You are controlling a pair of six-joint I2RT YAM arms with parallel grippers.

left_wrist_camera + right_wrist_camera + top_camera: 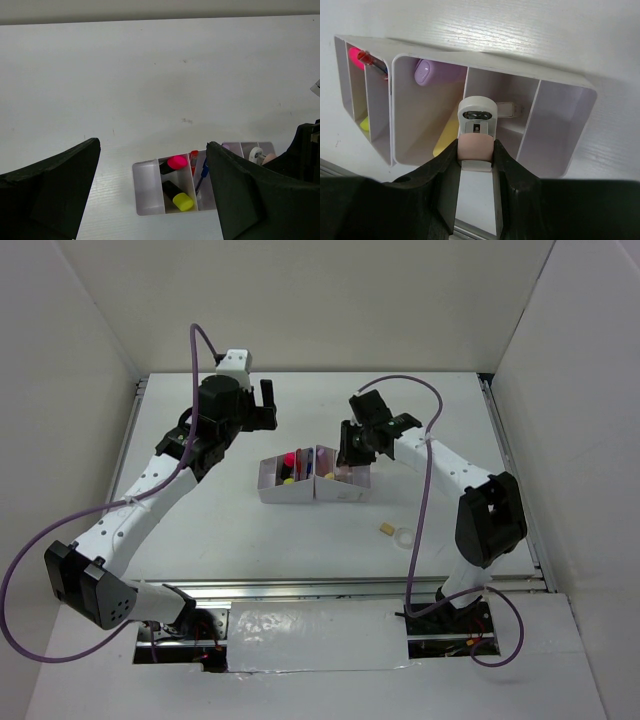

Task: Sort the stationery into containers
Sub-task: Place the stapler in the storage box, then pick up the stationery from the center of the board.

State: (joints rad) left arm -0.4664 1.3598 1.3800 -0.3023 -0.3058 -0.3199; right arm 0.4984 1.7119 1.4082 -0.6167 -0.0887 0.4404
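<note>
The open space of the organiser's middle section is directly below the pink-and-white stapler (475, 148), where the stapler would come to rest. So it is now time for my right gripper to open.
The white organiser (275, 490) stands mid-table. My right gripper (475, 150) is shut on a pink-and-white stapler and holds it over a middle compartment of the right unit (555, 130); it also shows from above (350, 455). A purple marker (427, 72) and a cream stick (447, 137) lie in the compartment beside it. The left unit (147, 187) holds the black-pink highlighter (177, 162), the black-yellow highlighter (183, 201) and a blue pen (204, 172). My left gripper (266, 405) is open and empty, above the table behind the organiser.
A tan eraser (385, 529) and a clear tape ring (404, 537) lie on the table in front of the organiser's right end. White walls enclose the table on three sides.
</note>
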